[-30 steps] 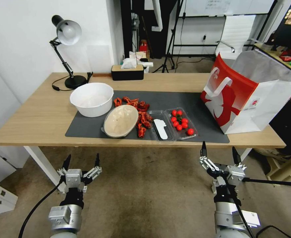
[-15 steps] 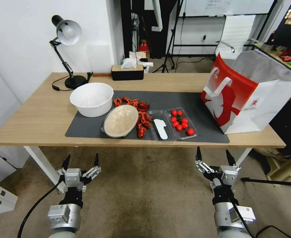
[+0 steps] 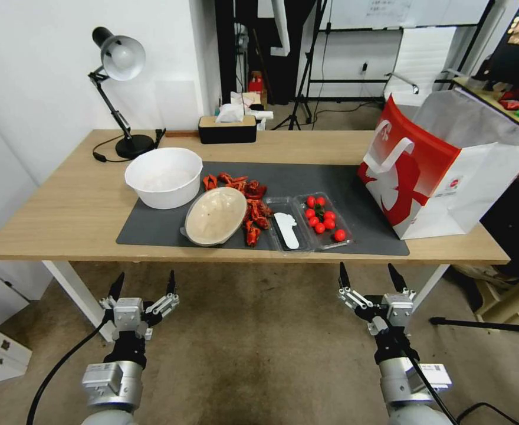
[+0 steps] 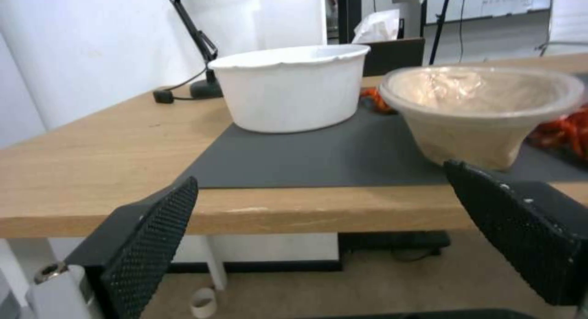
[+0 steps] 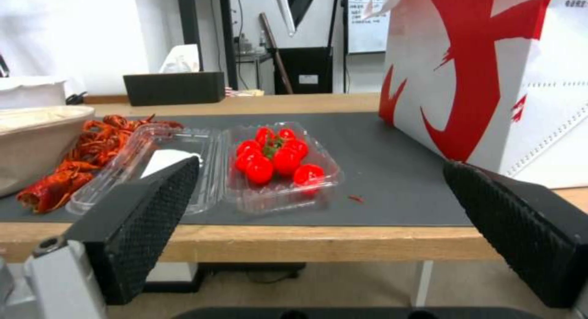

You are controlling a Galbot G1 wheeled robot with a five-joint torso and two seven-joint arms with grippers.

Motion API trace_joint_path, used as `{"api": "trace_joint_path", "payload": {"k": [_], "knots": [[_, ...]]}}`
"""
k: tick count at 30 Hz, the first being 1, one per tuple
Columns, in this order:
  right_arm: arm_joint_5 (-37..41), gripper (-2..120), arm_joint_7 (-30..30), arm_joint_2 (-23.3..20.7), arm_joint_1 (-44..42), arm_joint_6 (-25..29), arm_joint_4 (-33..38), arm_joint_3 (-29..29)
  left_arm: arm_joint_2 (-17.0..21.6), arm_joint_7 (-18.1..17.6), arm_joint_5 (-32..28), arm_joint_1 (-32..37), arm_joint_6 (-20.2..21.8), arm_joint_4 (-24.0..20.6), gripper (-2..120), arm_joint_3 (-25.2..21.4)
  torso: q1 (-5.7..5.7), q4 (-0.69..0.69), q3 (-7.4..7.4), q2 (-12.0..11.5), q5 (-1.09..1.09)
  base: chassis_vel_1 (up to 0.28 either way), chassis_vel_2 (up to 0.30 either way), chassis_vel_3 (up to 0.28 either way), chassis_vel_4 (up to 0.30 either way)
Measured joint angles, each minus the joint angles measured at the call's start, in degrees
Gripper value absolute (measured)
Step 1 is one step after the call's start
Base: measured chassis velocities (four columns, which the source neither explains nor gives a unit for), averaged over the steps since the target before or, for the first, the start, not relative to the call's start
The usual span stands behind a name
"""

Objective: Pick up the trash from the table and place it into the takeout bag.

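Note:
The beige bowl is wider than my open fingers can span, so my left gripper should grab it by its thin rim next.
On the table, a dark grey mat holds the trash: a white bowl, a tilted beige bowl, red shellfish scraps and an open clear clamshell with red tomatoes. The red-and-white takeout bag stands open at the table's right end. My left gripper hangs open below the front edge, facing the white bowl and beige bowl. My right gripper is open below the edge, facing the clamshell and the bag.
A desk lamp and a black tissue box stand at the table's back. White table legs drop at the left front. Stands and cluttered furniture fill the room behind and to the right. Bare carpet lies around both arms.
My right gripper has shifted slightly left and down. The left gripper has barely moved. Nothing on the table has changed.

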Motion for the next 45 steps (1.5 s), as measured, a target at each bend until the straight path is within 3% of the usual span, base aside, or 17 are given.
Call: {"api": "trace_joint_path", "payload": {"k": [6,9,10,11,13,16,17,19,23,33,37,45], "knots": [[0.07,100,-0.23,-0.01,0.07,0.00,-0.35,0.00,1.68,-0.58,-5.22,-1.31,4.89,-1.99,100,0.64,0.00,0.00,0.00,0.00,-0.01,0.000,0.000,0.000,0.000],[0.07,100,-0.09,-0.10,0.07,0.00,-0.36,0.01,3.51,-3.97,-12.90,-3.21,14.62,-5.88,100,1.09,0.00,0.00,0.00,0.00,-0.01,0.000,0.000,0.000,0.000],[0.07,100,-0.09,-0.10,0.07,0.00,-0.36,0.01,3.51,-3.97,-12.90,-3.21,14.62,-5.88,100,1.09,0.00,0.00,0.00,0.00,-0.01,0.000,0.000,0.000,0.000],[0.07,100,-0.03,-0.13,0.06,0.00,-0.36,0.02,4.31,-5.28,-17.79,-4.34,19.12,-7.47,100,0.76,0.00,-0.01,0.00,0.00,0.00,0.000,0.000,0.000,0.000],[0.06,100,0.02,-0.14,0.03,0.00,-0.36,0.02,4.85,-5.96,-20.76,-4.95,21.27,-8.20,100,0.50,0.01,0.00,0.00,0.00,0.00,0.000,0.000,0.000,0.000],[0.04,100,0.13,-0.25,0.01,0.00,-0.14,0.03,7.65,-10.71,-36.65,-7.74,28.73,-11.32,100,-0.12,0.00,0.00,0.00,0.00,-0.01,0.000,0.000,0.000,0.000],[0.04,100,0.13,-0.25,0.01,0.00,-0.14,0.03,7.65,-10.71,-36.65,-7.74,28.73,-11.32,100,-0.12,0.00,0.00,0.00,0.00,-0.01,0.000,0.000,0.000,0.000],[0.03,100,0.09,-0.33,0.01,0.00,-0.01,0.07,9.11,-13.05,-45.61,-9.30,30.85,-12.32,100,-0.12,0.00,0.00,0.00,0.00,0.00,0.000,0.000,0.000,0.000],[0.03,100,0.05,-0.36,-0.20,0.00,0.18,0.22,11.78,-15.02,-55.12,-11.79,31.08,-11.86,100,0.28,0.00,0.00,0.00,0.00,0.00,0.000,0.000,0.000,0.000],[-0.30,100,0.30,-0.38,-0.91,0.00,0.75,0.65,18.94,-18.88,-66.79,-17.55,29.64,-7.83,100,1.27,0.00,0.00,0.00,0.00,-0.01,0.000,0.000,0.000,0.000],[-0.45,100,0.41,-0.48,-1.00,0.00,0.80,0.65,19.68,-21.13,-71.47,-19.94,29.70,-5.96,100,0.64,0.00,-0.01,0.00,0.00,0.00,0.000,0.000,0.000,0.000],[-0.45,100,1.17,-1.66,-0.27,1.72,0.81,0.12,19.10,-23.45,-72.94,-21.53,30.61,-4.56,100,0.67,0.00,-0.01,0.00,0.00,-0.02,0.000,0.000,0.000,0.000]]}}
